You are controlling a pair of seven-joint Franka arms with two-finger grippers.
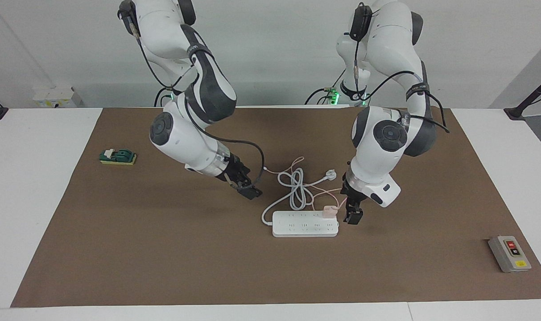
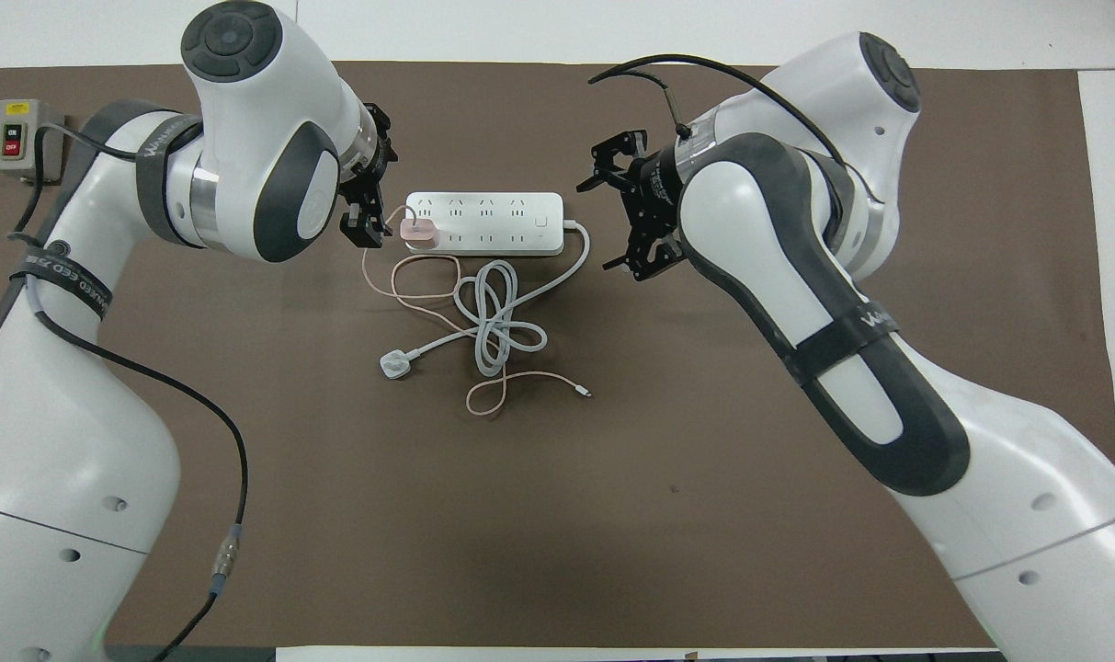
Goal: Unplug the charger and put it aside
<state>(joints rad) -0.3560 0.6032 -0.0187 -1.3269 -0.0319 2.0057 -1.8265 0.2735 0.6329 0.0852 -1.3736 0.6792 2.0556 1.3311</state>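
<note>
I need to grab the pale pink charger by its body [image 2: 418, 232] with my left gripper next, to unplug it from the white power strip [image 2: 483, 222].
The pale pink charger [image 1: 329, 210] [image 2: 419, 235] is plugged into the end socket of the white power strip [image 1: 305, 225] [image 2: 483, 222], at the strip's end toward the left arm. Its thin pink cable [image 2: 520, 377] loops over the mat nearer to the robots. My left gripper [image 1: 353, 216] [image 2: 366, 207] hangs low just beside that end of the strip, close to the charger, open and empty. My right gripper [image 1: 249, 191] [image 2: 632, 217] is open and empty, over the mat by the strip's other end.
The strip's thick white cord coils nearer to the robots and ends in a white round-headed plug [image 1: 331, 174] [image 2: 393, 365]. A grey switch box [image 1: 509, 253] [image 2: 15, 138] lies toward the left arm's end. A green block [image 1: 117, 156] lies toward the right arm's end.
</note>
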